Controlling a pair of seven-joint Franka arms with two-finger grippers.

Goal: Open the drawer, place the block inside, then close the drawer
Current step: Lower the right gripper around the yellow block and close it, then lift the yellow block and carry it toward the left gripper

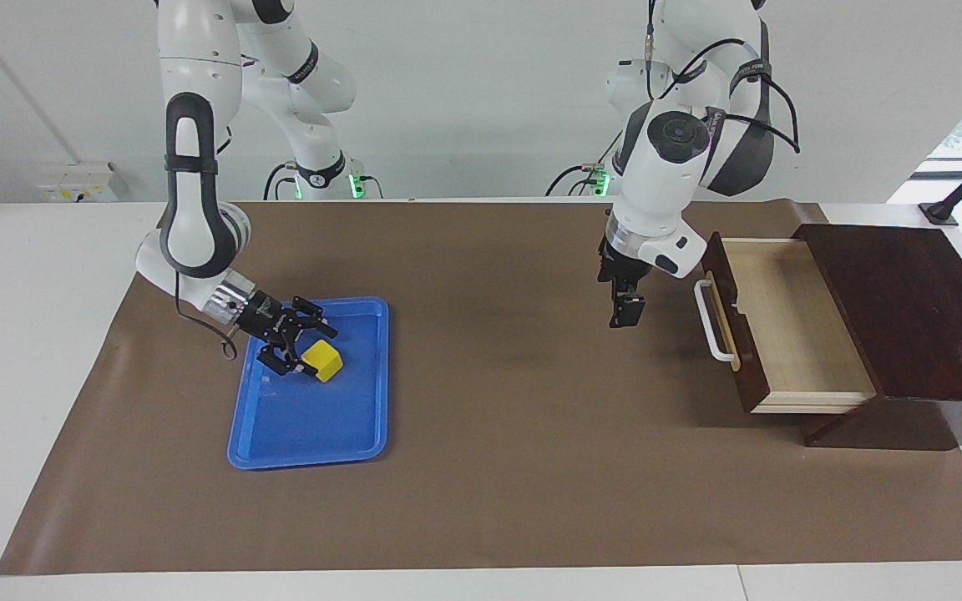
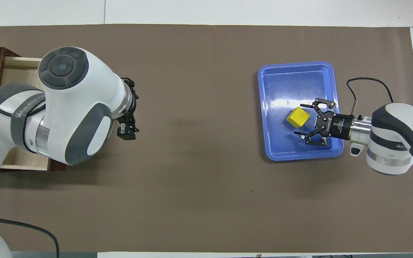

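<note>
Next, my right gripper grabs the yellow block's flat sides, to get the block (image 2: 297, 117) into the drawer (image 2: 22, 71).
The yellow block (image 1: 323, 361) (image 2: 297, 117) lies in the blue tray (image 1: 306, 426) (image 2: 292, 82) toward the right arm's end of the table. My right gripper (image 1: 311, 351) (image 2: 298, 119) is low in the tray, open, with one finger on each side of the block; I cannot tell whether they touch it. The drawer (image 1: 786, 325) (image 2: 14, 71) stands pulled out of its dark brown box (image 1: 907, 309), its pale wood inside bare and its white handle (image 1: 711, 321) facing the table's middle. My left gripper (image 1: 627, 315) (image 2: 126, 133) hangs open over the mat beside the handle, holding nothing.
A brown mat (image 1: 514, 467) covers most of the white table. The dark box sits at the left arm's end of the mat. In the overhead view the left arm's big white joint (image 2: 74, 107) hides most of the drawer.
</note>
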